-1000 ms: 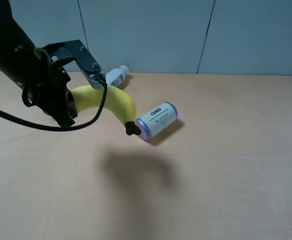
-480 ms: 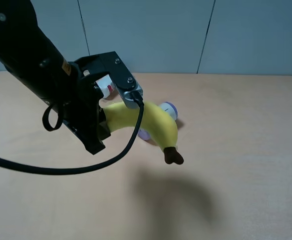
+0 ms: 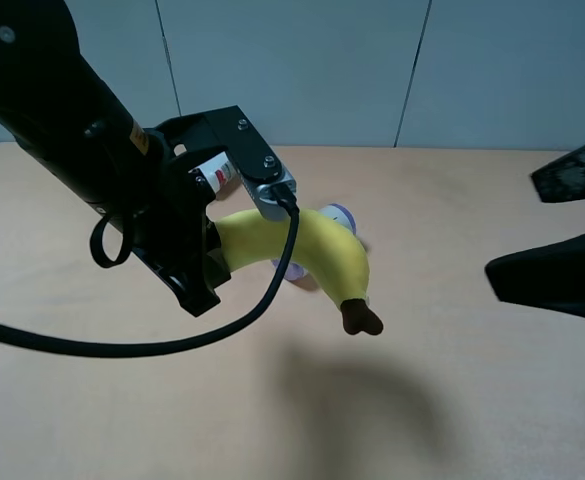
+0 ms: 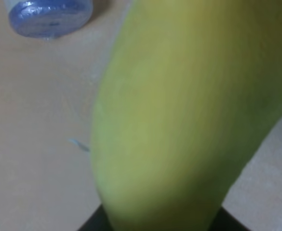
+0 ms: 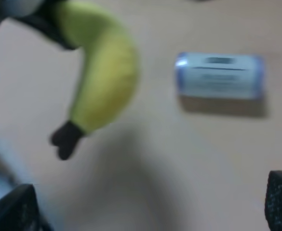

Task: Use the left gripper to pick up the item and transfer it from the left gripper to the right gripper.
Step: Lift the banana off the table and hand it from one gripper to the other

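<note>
Next, my right gripper grabs the banana (image 3: 307, 250) by its dark-stemmed end to take it over from my left gripper.
The yellow banana (image 3: 307, 250) hangs in the air above the table, its dark stem tip (image 3: 360, 320) pointing down and to the right. My left gripper (image 3: 230, 240) is shut on the banana's thick end. The banana fills the left wrist view (image 4: 179, 120). My right gripper (image 3: 510, 227) is open and empty at the right edge, well apart from the banana. The right wrist view shows the banana (image 5: 107, 72) ahead of the open right gripper (image 5: 148, 207), whose fingertips (image 5: 15, 207) show at the bottom corners.
The cream can with purple ends (image 5: 220, 76) lies on its side on the tan table (image 3: 472, 400), mostly hidden behind the banana in the high view (image 3: 338, 214). A white bottle (image 3: 215, 175) shows partly behind the left gripper. A grey wall stands at the back.
The left gripper has carried the banana right and toward the camera. The right gripper has come into view from the right edge with its jaws open.
</note>
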